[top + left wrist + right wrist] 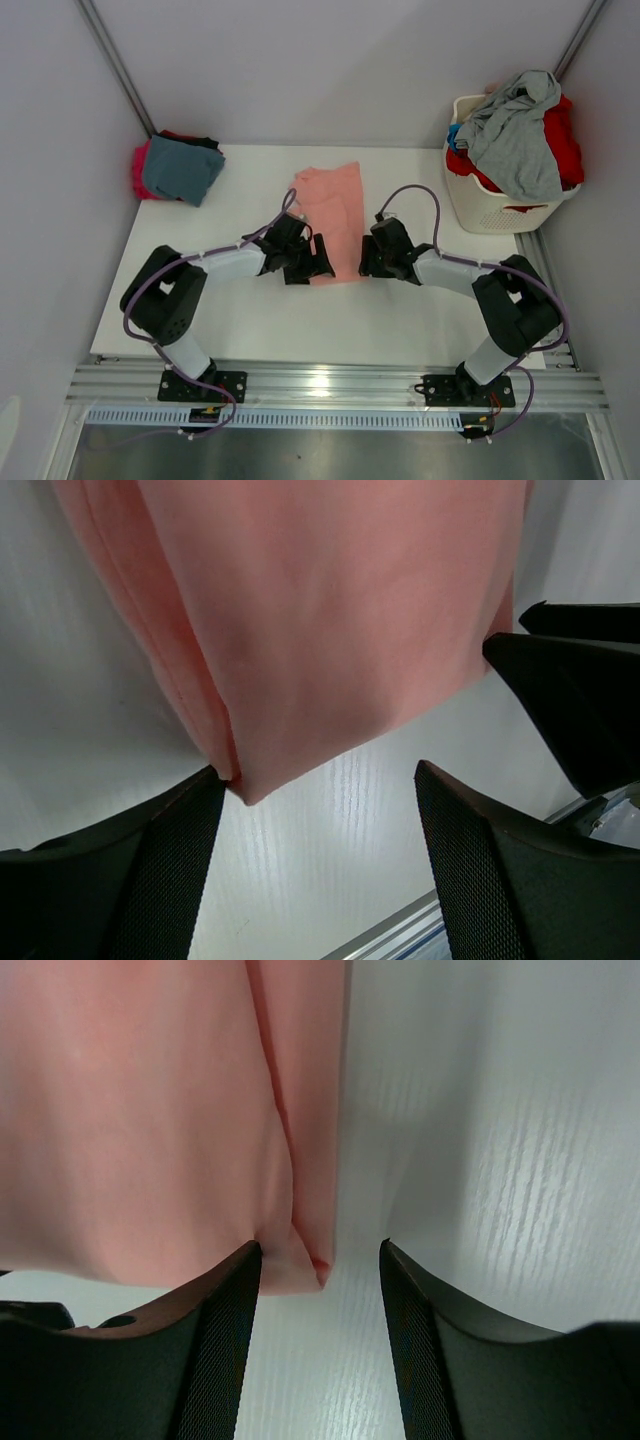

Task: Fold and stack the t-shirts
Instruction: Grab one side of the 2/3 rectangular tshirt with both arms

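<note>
The salmon-pink t-shirt's near corner [313,281] [243,785] is opposite the corner at the right gripper, so the left gripper should grab it next. Then the robot should fold that end of the t-shirt over.
A salmon-pink t-shirt [333,215] lies folded into a long strip in the middle of the white table. My left gripper [312,262] is open at its near left corner; in the left wrist view [318,815] the shirt [320,620] hangs just past the left finger [150,870]. My right gripper [366,256] is open at its near right corner; in the right wrist view [320,1290] the shirt's corner [300,1260] lies between the fingers, against the left finger [215,1340]. Folded teal and magenta shirts [180,168] are stacked at the far left.
A white slotted laundry basket [490,205] stands at the far right, heaped with a grey shirt [520,130] and red cloth [565,140]. White walls close in the table on three sides. A metal rail [330,385] runs along the near edge.
</note>
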Available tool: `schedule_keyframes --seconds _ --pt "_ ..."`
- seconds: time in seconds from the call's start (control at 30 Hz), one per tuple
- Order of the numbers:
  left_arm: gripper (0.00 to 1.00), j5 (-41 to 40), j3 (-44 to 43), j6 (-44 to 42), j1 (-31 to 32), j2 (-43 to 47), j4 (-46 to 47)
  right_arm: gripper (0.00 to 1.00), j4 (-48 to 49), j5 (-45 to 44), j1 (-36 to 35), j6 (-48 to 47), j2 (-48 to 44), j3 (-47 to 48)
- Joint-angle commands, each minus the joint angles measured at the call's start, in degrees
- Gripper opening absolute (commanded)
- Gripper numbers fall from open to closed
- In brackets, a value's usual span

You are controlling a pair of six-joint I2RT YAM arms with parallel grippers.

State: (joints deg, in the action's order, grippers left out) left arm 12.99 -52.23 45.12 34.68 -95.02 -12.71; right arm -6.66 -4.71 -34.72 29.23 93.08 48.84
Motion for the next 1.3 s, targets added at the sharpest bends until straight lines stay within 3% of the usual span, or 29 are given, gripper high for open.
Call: schedule_keyframes --seconds 0.0,0.13,0.23,0.47,0.5,0.63,0.77,0.8,0.83,1.07,1.27 --pt "0.80 2.04 0.02 1.98 1.18 -1.04 4.09 0.54 2.61 1.54 -0.96 2.58 -2.37 -1.55" --pt "0.80 2.12 -0.07 2.25 1.80 -1.92 4.62 0.53 4.01 3.39 -1.40 4.42 -2.46 -3.22" --pt "0.79 2.39 -0.33 2.34 2.06 -2.62 4.97 0.45 4.72 3.30 -2.10 5.04 -2.38 -4.01" --pt "0.72 3.70 -0.15 2.07 2.68 -3.76 5.94 0.01 5.07 3.48 -3.69 4.96 -1.85 -4.54" --pt "0.68 3.79 0.02 1.90 2.76 -3.85 6.03 0.00 4.90 3.39 -3.78 4.87 -2.02 -4.63" --pt "0.58 4.14 0.90 1.55 3.03 -3.33 6.64 0.00 4.29 2.87 -4.13 4.43 -3.16 -4.98" --pt "0.21 4.85 1.07 0.76 3.38 -2.28 4.90 0.00 2.62 1.73 -5.01 3.64 -4.92 -5.07" --pt "0.05 4.59 1.25 0.32 3.55 -1.92 4.19 0.00 1.66 1.37 -5.18 3.55 -5.45 -5.16" --pt "0.01 4.32 1.16 0.05 3.90 -1.57 3.49 0.00 1.21 1.02 -5.53 3.38 -6.49 -5.33" --pt "0.01 3.35 3.62 -1.88 7.68 4.49 -3.10 0.00 -3.71 1.37 -8.78 4.43 -12.99 -6.83" --pt "0.01 3.18 8.18 -1.62 13.83 13.89 -11.01 0.00 -17.04 2.25 -16.06 7.94 -20.37 -5.95"
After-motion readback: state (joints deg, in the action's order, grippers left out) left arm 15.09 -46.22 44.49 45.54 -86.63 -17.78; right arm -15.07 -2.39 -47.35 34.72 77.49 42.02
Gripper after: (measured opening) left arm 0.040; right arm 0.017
